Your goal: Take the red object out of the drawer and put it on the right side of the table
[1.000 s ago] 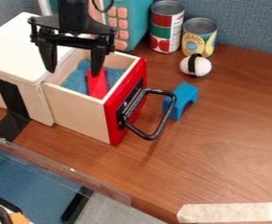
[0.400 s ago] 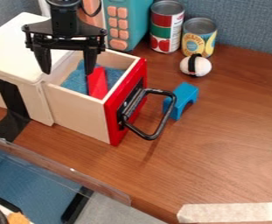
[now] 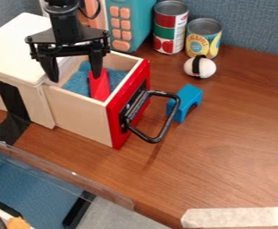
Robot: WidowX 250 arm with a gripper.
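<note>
The red object's narrow end is the part my gripper will grab next, to take the red object out of the drawer and put it on the tabletop.
The black gripper hangs open over the drawer's left part, its fingers spread wide with nothing held between them. Its right finger comes down at the upper end of the red object; whether they touch I cannot tell. That red block lies on blue cloth inside the pulled-out wooden drawer, which has a red front. The brown wooden table extends to the right of the drawer.
A black handle juts from the drawer front. Beside it stands a blue arch block. Farther back are a white oval toy with a black band, a tomato can, a pineapple can and a teal toy.
Compared with a second ago, the gripper stands slightly to the left. Since the middle frame it has come down a little and shifted slightly right. The red block has not moved.
</note>
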